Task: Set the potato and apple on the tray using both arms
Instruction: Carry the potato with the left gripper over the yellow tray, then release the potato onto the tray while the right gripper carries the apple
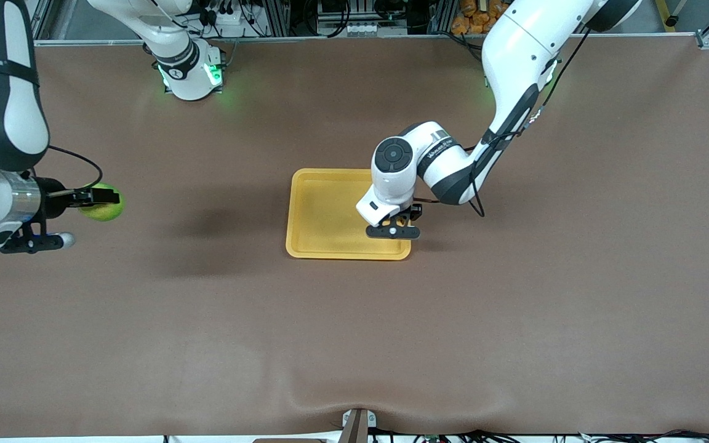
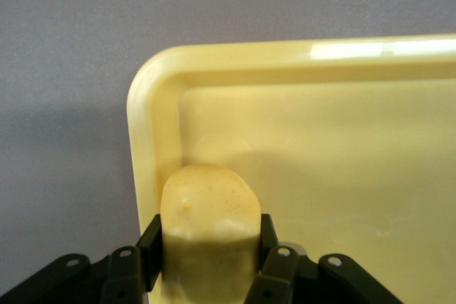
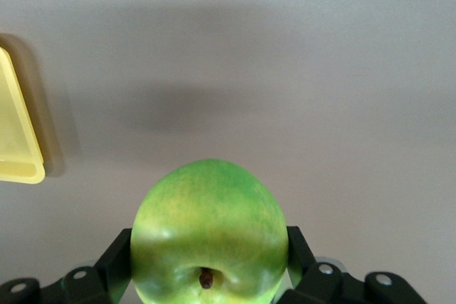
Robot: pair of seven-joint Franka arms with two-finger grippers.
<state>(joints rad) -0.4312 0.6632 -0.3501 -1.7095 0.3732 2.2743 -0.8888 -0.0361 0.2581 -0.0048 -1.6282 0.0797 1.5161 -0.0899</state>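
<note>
The potato [image 2: 210, 226] is low over the tray inside its rim [image 2: 313, 154] in the left wrist view, so the left gripper needs to open now, and the potato would rest there.
The yellow-orange tray [image 1: 324, 209] lies in the middle of the table. My left gripper [image 1: 394, 231] hangs low over the tray's corner toward the left arm's end, shut on the pale yellow potato [image 2: 208, 204]. In the left wrist view the potato sits between the black fingers [image 2: 151, 240] just inside the tray's rim [image 2: 153, 105]. My right gripper [image 1: 99, 198] is over bare table toward the right arm's end, well apart from the tray, and is shut on the green apple [image 1: 104, 208]. In the right wrist view the apple [image 3: 210, 240] shows its stem dimple, with a tray corner [image 3: 18, 147] at the edge.
A brown mat [image 1: 514, 320] covers the whole table. The right arm's green-lit base [image 1: 191, 74] stands at the table's robot edge. A small bracket [image 1: 357, 424] sits at the edge nearest the front camera. Cables and racks lie past the robot edge.
</note>
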